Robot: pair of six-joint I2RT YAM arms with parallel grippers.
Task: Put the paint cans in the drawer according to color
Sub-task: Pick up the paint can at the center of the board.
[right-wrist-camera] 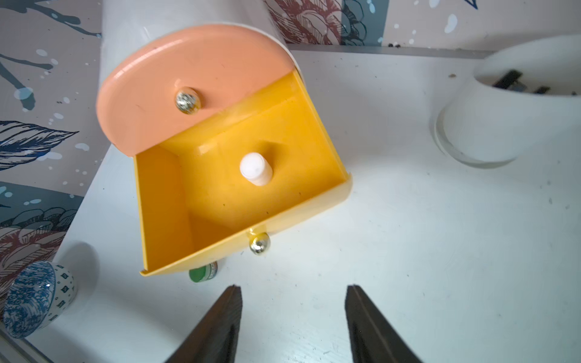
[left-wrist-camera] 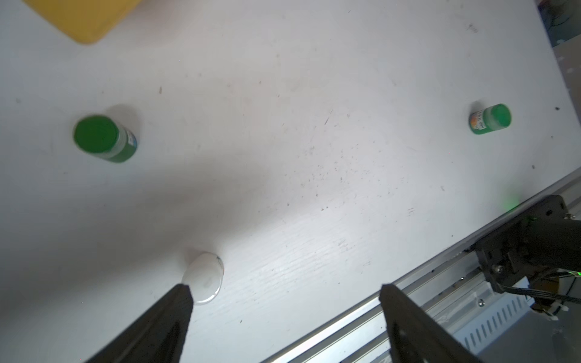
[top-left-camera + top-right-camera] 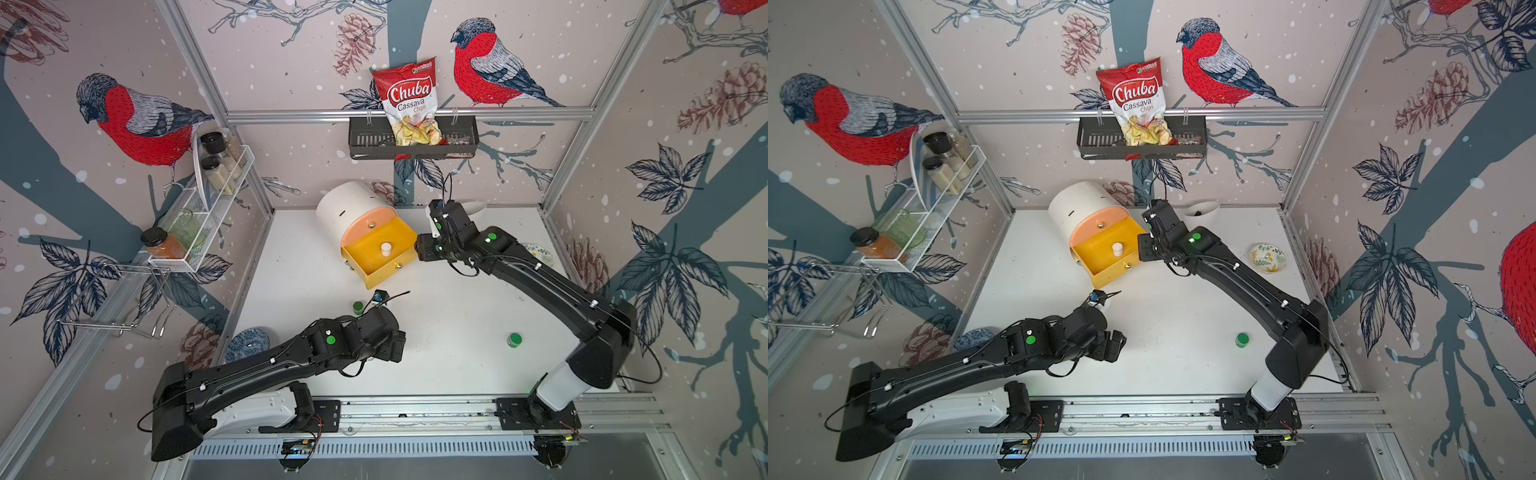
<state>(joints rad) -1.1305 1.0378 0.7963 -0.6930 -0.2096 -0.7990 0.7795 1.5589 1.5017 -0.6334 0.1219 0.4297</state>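
The robot's left gripper will next grab the white paint can's upper sides from above, so the can's base stays free to stand in the yellow drawer (image 3: 376, 272).
The drawer chest (image 3: 347, 201) (image 3: 1077, 199) lies at the back of the table. Its peach front (image 1: 188, 81) is shut and its yellow drawer (image 3: 376, 272) (image 3: 1100, 276) (image 1: 163, 204) is pulled out. One white paint can (image 3: 386, 248) (image 3: 1117, 248) (image 1: 256, 169) stands inside the yellow drawer. My right gripper (image 3: 422, 251) (image 1: 294, 287) hovers just right of it, open and empty. Two green paint cans (image 3: 357, 306) (image 3: 514, 340) (image 2: 100, 138) (image 2: 490, 119) stand on the table. Another white can (image 2: 204, 278) sits just past one fingertip of my open left gripper (image 3: 395, 345) (image 2: 284, 287).
A white cup (image 3: 1202, 210) (image 1: 503, 125) stands at the back right, with a floral bowl (image 3: 1268, 257) near the right edge. A blue patterned bowl (image 3: 247, 345) (image 1: 34, 298) sits at the left edge. Wall racks hold jars (image 3: 208, 199) and a chips bag (image 3: 411, 104).
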